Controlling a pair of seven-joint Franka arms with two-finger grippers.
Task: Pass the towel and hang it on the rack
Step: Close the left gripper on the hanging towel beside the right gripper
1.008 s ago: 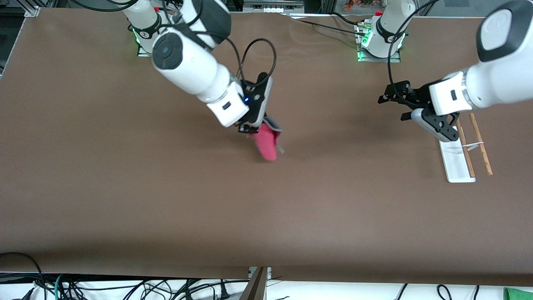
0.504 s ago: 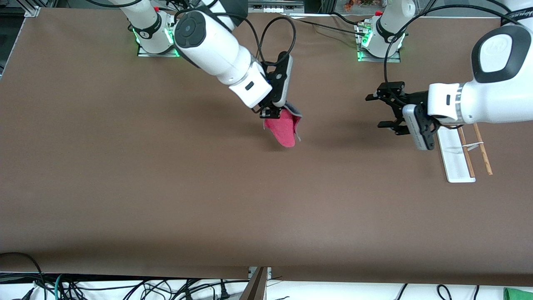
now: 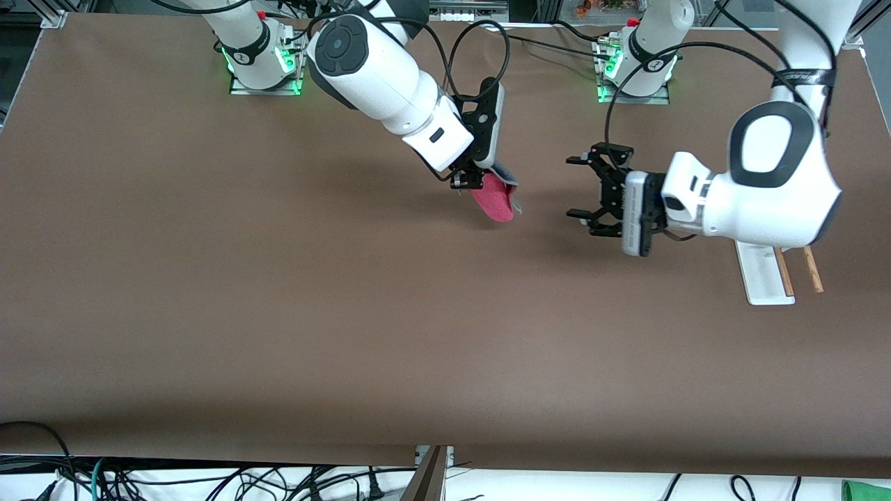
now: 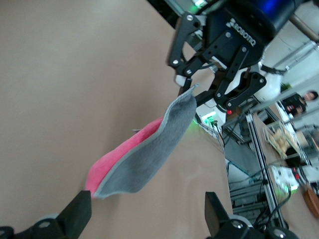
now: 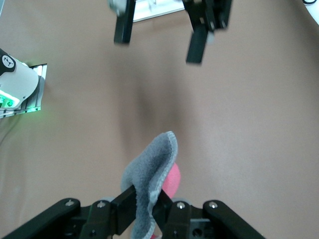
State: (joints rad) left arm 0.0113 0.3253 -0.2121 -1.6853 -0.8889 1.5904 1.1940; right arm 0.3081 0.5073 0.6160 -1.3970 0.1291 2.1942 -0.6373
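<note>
I will hang the towel on the rack (image 3: 761, 278) next, so my left gripper should take hold of the towel by its loose hanging end (image 3: 501, 209).
The towel (image 3: 495, 201), pinkish-red on one side and dark grey on the other, hangs above the middle of the table. My right gripper (image 3: 467, 182) is shut on its upper corner. In the right wrist view the grey fold (image 5: 152, 169) stands pinched in that gripper (image 5: 148, 205). My left gripper (image 3: 577, 188) hovers open beside the towel, turned toward it, with a gap between them. In the left wrist view the towel (image 4: 144, 159) dangles just past the open left gripper (image 4: 147, 215), nothing inside. The rack (image 3: 761, 278) stands at the left arm's end, partly hidden by the left arm.
The brown table top (image 3: 278, 313) carries nothing else. The two arm bases (image 3: 259, 52) (image 3: 637, 66) stand at the edge farthest from the front camera. Cables lie along the edge nearest to it.
The right gripper has carried the towel toward the left arm's end of the table. The left gripper has swung away from over the rack toward the towel and turned to face it.
</note>
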